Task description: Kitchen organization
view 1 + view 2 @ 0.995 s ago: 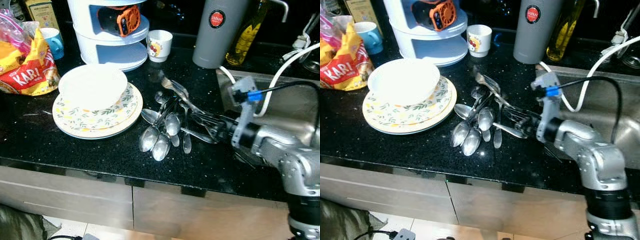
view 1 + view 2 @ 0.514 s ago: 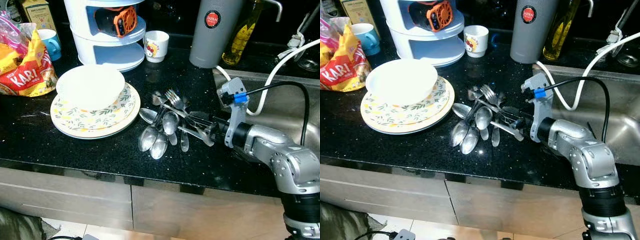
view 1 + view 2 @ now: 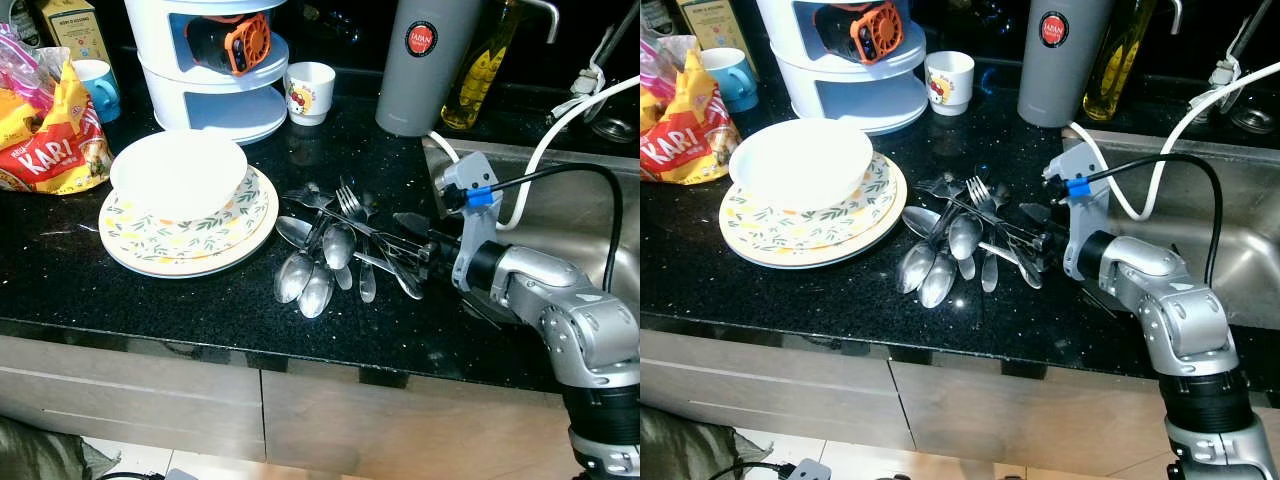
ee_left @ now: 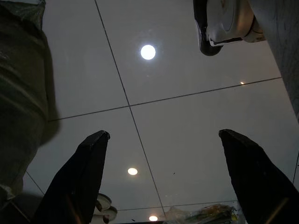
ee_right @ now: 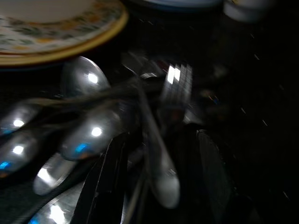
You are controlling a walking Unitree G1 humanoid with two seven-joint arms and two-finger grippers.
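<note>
Spoons crowd around the fork's head. My right gripper needs to pick up the metal fork next by its handle end (image 5: 165, 185), which sticks out of the pile.
A pile of spoons (image 3: 318, 268) with a fork (image 3: 349, 200) on top lies on the black counter (image 3: 130, 300), right of a white bowl (image 3: 178, 172) stacked on floral plates (image 3: 150, 245). My right gripper (image 3: 415, 243) is low over the counter at the pile's right end, where the handles lie. It is open, its fingers (image 5: 110, 182) standing on either side of a fork handle (image 5: 159, 172). Past them show the spoons (image 5: 91, 133) and the plate rim (image 5: 60, 39). My left gripper (image 4: 163, 177) hangs open over floor tiles.
A steel sink (image 3: 590, 215) lies just right of my right arm, with a white cable (image 3: 570, 110) over it. At the back stand a grey flask (image 3: 420, 60), oil bottle (image 3: 478, 70), small cup (image 3: 308, 90) and white tiered rack (image 3: 210, 95). A snack bag (image 3: 50, 150) sits far left.
The camera has shifted slightly. My right gripper has pushed in among the handles, and the fork has swung round with its tines now pointing away from me on top of the pile.
</note>
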